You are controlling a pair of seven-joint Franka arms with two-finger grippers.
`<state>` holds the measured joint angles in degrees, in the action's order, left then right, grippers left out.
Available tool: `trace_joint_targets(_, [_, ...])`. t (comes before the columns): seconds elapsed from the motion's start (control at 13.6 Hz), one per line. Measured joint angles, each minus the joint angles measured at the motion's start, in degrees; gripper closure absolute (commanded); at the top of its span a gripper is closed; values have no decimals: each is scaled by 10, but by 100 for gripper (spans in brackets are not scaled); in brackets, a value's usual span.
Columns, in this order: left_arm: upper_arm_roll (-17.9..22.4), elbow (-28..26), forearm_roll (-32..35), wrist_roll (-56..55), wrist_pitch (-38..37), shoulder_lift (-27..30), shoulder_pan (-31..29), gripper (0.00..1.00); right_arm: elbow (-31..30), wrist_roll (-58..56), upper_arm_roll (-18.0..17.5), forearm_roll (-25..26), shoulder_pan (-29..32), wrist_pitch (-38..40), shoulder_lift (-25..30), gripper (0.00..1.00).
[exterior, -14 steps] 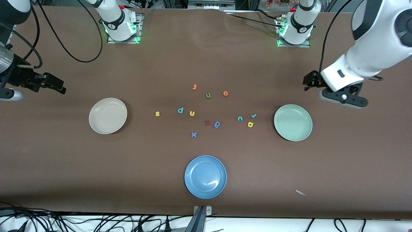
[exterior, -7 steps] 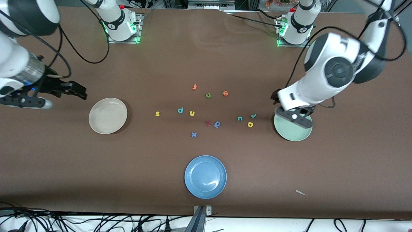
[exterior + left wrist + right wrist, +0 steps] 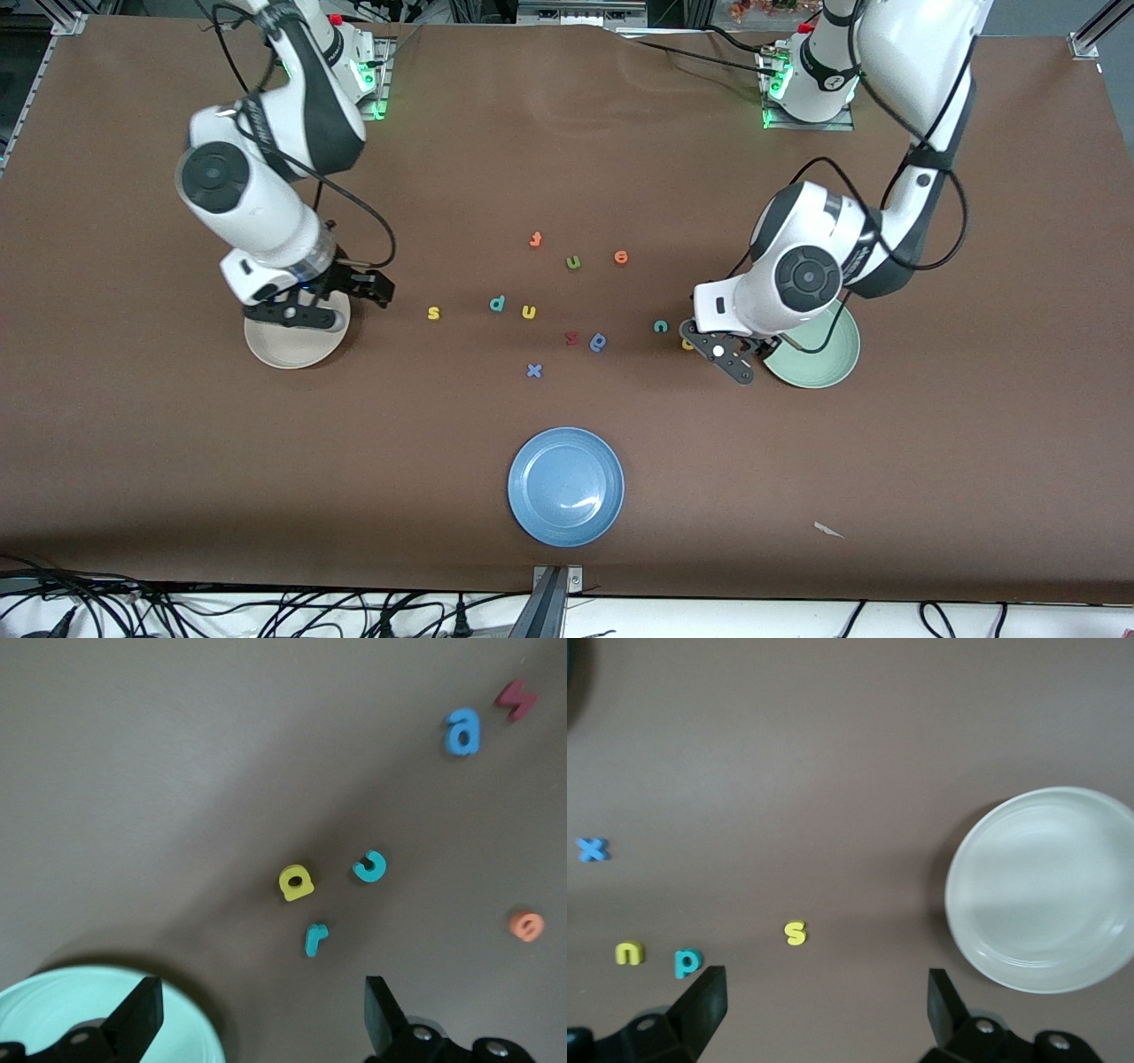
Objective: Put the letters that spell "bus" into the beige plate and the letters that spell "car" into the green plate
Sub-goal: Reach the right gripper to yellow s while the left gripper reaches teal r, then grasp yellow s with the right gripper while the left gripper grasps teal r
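Note:
My right gripper grabs the yellow "s" by its curved sides next, to spell "bus" in the beige plate (image 3: 283, 350) (image 3: 1045, 890).
The yellow "s" (image 3: 433, 312), teal "d" (image 3: 497, 304) and yellow "u" (image 3: 529, 311) lie mid-table. My right gripper (image 3: 370, 287) hangs open and empty over the beige plate's (image 3: 283, 350) rim on the side toward them. In the right wrist view the "s" (image 3: 796, 933) lies ahead of the open gripper (image 3: 826, 1001). The teal "c" (image 3: 661, 326) and yellow "a" (image 3: 687, 344) lie beside the green plate (image 3: 824, 354). My left gripper (image 3: 700, 335) is open over them. The left wrist view shows the "a" (image 3: 296, 882), "c" (image 3: 370, 865) and teal "r" (image 3: 315, 938).
Other letters lie mid-table: an orange "t" (image 3: 535, 238), green "u" (image 3: 573, 261), orange "e" (image 3: 620, 257), red "z" (image 3: 572, 338), a blue round-bowled letter (image 3: 599, 341) and a blue "x" (image 3: 533, 370). A blue plate (image 3: 565, 486) sits nearest the front camera.
Both arms have swung in from the table's ends. The right gripper now hangs over the beige plate's rim. The left gripper has crossed the green plate to the "c", "a" and "r".

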<state>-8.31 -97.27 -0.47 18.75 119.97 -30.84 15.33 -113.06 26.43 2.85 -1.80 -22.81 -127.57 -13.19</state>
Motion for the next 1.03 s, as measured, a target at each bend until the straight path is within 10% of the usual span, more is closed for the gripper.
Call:
trace_joint_targets(0.29, [-1,-81,0,9,99,-15,5,2,-38,85,0,0,-46,-111,-52,0])
trace_joint_targets(1.03, [-3,-114,2,19,145,-31,20,56,-39,117,2,0,-67,-197,-160,1])
